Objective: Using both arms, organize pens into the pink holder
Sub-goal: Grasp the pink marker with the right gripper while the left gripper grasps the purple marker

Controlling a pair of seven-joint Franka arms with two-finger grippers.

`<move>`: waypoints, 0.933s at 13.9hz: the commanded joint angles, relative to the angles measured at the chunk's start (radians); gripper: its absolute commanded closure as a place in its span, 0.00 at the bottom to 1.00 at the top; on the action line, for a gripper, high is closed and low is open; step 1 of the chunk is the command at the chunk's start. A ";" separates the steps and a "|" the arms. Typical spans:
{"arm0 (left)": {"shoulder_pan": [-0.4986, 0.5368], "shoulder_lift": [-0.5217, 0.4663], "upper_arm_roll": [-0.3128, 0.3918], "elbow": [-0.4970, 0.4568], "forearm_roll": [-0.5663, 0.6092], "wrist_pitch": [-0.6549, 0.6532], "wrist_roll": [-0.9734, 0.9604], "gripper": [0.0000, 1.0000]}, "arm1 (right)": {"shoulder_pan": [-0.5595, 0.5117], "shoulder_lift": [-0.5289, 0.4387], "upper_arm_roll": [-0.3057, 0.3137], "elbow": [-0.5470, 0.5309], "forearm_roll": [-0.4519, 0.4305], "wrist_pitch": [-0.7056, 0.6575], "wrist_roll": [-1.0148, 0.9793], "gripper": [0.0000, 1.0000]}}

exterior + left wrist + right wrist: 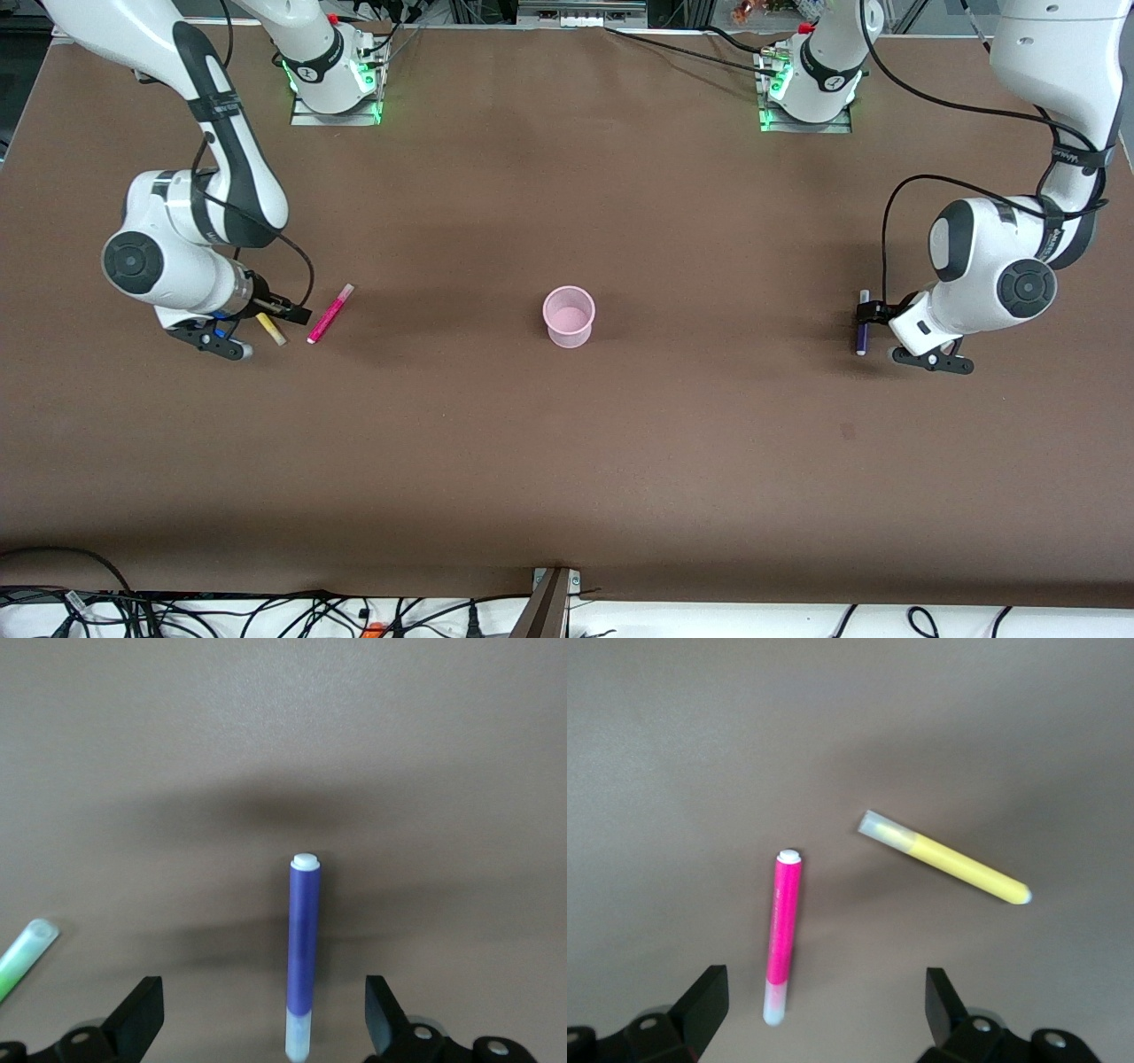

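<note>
My left gripper picks up the dark purple pen by its body (pixel 862 338) next, to get the dark purple pen into the pink holder (pixel 568 316).
The pink holder (pixel 568 316) stands upright at the table's middle. Toward the right arm's end lie the magenta pen (pixel 330 313) (pixel 782 935) and the yellow pen (pixel 270 328) (pixel 948 859), apart from each other. My right gripper (pixel 288 312) (pixel 824 1010) hangs open low over them; the magenta pen's pale tip lies between its fingers, untouched. At the left arm's end the dark purple pen (pixel 862 323) (pixel 303 948) lies between the open fingers of my left gripper (pixel 868 310) (pixel 262 1019). A light green pen (pixel 22 957) shows only in the left wrist view, beside the purple one.
Brown table cloth (pixel 567 461) spreads wide between the holder and both pen groups. The arm bases (pixel 337 80) (pixel 806 89) stand along the edge farthest from the front camera. Cables and a bracket (pixel 549 602) lie along the nearest edge.
</note>
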 commanded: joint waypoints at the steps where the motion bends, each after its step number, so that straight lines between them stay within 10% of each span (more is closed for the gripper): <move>1: 0.006 0.022 -0.012 -0.063 0.011 0.130 0.017 0.00 | 0.018 0.031 0.001 -0.020 0.007 0.084 0.038 0.02; 6: -0.004 0.045 -0.016 -0.062 0.013 0.187 0.018 0.00 | 0.018 0.109 0.001 -0.040 0.007 0.239 0.038 0.01; 8: -0.006 0.050 -0.016 -0.054 0.013 0.188 0.018 0.26 | 0.018 0.120 0.001 -0.043 0.007 0.256 0.039 0.03; 13: -0.015 0.059 -0.018 -0.040 0.015 0.190 0.026 0.84 | 0.018 0.126 0.005 -0.047 0.007 0.263 0.045 0.66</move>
